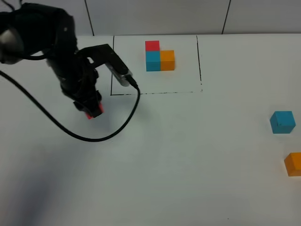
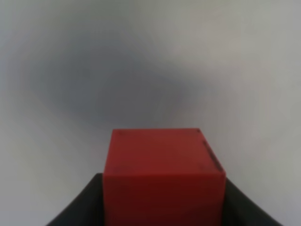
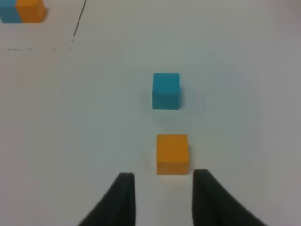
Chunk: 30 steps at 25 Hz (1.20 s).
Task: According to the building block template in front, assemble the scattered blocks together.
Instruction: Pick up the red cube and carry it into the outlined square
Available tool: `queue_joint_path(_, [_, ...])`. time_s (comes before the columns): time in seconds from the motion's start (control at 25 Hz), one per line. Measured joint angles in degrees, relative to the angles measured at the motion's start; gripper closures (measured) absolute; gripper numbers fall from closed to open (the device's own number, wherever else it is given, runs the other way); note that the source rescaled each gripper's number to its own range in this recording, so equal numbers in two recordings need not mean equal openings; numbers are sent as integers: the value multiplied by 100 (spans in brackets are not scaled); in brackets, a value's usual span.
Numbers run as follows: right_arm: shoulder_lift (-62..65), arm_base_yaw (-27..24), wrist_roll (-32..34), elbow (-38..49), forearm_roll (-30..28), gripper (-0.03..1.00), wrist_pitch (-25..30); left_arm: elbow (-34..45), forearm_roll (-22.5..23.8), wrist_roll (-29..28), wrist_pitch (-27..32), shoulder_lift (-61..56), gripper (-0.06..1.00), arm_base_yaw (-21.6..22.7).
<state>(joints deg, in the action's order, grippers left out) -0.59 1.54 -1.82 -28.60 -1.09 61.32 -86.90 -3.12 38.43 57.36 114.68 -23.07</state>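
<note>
The red block is in my left gripper, and its lower edge [image 1: 90, 117] is outside the rectangle's corner. My left gripper should keep holding the block and move it about 14 cm across, toward the middle of the rectangle's front line [image 1: 151, 93], and about 7 cm down before letting go.
The building block template [image 1: 160, 59] is a red, cyan and orange cluster inside a black drawn rectangle at the back of the table. My left gripper [image 1: 91, 107] is left of that rectangle, shut on the red block [image 1: 96, 112]. In the left wrist view the red block [image 2: 162, 165] fills the space between the black fingers [image 2: 80, 207]. It is held up clear of the table. The cyan block [image 1: 282, 122] and orange block [image 1: 294, 164] lie apart at the right edge. My right gripper [image 3: 163, 178] is shut and holds nothing, just short of the orange block [image 3: 172, 153], with the cyan block [image 3: 166, 90] beyond.
A black cable [image 1: 94, 137] loops from the left arm over the white table [image 1: 188, 165] in front of the rectangle. A corner of the template [image 3: 21, 10] shows at the edge of the right wrist view. A tiled wall [image 1: 188, 14] runs behind the table.
</note>
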Motion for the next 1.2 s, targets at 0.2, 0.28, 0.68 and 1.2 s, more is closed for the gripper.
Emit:
queue_joint_path(0.2, [0,0,0,0,0,97,0,-1609,0,690,603,991,94,-542])
queue_joint_path(0.28, [0,0,0,0,0,97,0,-2168,0,883,858,1360,94,-675])
queue_joint_path(0.68, [0,0,0,0,0,97,0,-4012,4,1587,1096,2682,94,-976])
queue_joint_path(1.2, [0,0,0,0,0,97,0,-4210,18,1686,1096,3126,94,-976])
